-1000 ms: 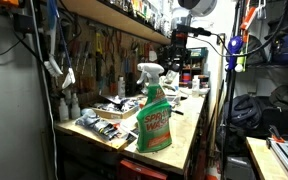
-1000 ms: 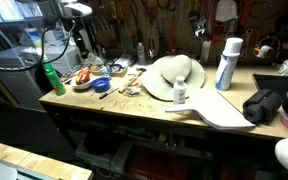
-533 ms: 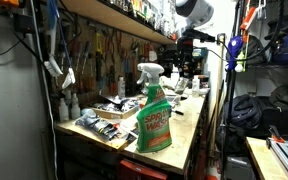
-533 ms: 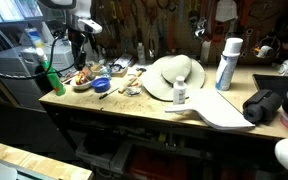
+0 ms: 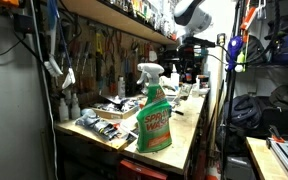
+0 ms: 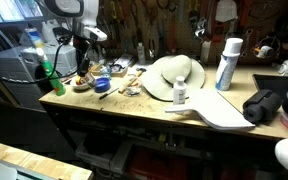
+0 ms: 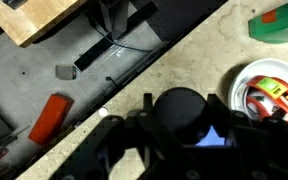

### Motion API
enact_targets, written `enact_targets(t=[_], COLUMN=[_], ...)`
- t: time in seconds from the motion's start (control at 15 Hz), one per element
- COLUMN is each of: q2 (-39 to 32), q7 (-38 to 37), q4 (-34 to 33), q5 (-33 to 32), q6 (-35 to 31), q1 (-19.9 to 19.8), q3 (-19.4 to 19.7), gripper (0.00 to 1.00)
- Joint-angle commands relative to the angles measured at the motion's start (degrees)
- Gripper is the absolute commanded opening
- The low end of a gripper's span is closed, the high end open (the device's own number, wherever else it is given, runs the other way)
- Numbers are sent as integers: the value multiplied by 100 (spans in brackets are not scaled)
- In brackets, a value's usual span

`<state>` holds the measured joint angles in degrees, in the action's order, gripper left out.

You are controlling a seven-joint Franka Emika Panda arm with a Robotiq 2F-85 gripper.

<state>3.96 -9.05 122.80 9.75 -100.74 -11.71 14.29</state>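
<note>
The bottom of the round black object is only about 7 cm above the speckled benchtop point(image 5: 187, 113) point(image 7: 134, 96). My gripper should keep holding the object, move it about 10 cm to the right and lower it about 7 cm until it stands beside the blue bowl, and only then let go.
My gripper point(image 6: 82, 70) hangs low over the end of the cluttered workbench point(image 6: 134, 104), just beside a white bowl point(image 6: 81, 84) of red and orange bits and next to a blue bowl point(image 6: 102, 85). It also shows at the far end of the bench in an exterior view point(image 5: 187, 74). In the wrist view the gripper point(image 7: 189, 140) is a dark mass with a black round shape at its middle and a patch of blue point(image 7: 212, 135) under it. The white bowl's rim point(image 7: 246, 82) lies to its right. The jaws stand part open, holding a clear container with a black lid.
A green spray bottle point(image 5: 154, 115) stands at the bench end, also seen in an exterior view point(image 6: 50, 78) and the wrist view point(image 7: 279, 25). A pale hat point(image 6: 174, 75), a small white bottle point(image 6: 180, 93), a white can point(image 6: 227, 64) and a black bundle point(image 6: 264, 105) sit along the bench. Tools hang behind.
The arm has come down and swung toward the bowls at the bench end; the gripper is now somewhat lower, to the side of the white bowl. Nothing on the bench has moved.
</note>
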Motion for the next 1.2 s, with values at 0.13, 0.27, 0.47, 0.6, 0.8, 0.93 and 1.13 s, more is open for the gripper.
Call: enact_targets(t=[0.13,0.27,0.47,0.6,0.8,0.93,1.13], q2=[-907,-1165,-1565,-1826,-2214,-2440,-2748], q7=[17,0,25,18,-73,-123,-178], q4=[-590,-833,-1224,-1512,-1981,-2264,-2645], q5=[-148,-112,-3,115,348,465,662], q6=[792,938,1003,1088,1308,1480,1752], q1=[-422,-527,-624,-671,-769,-835,-944], q3=[277,343,355,336,345,343,314], gripper=[31,31,31,31,31,31,31])
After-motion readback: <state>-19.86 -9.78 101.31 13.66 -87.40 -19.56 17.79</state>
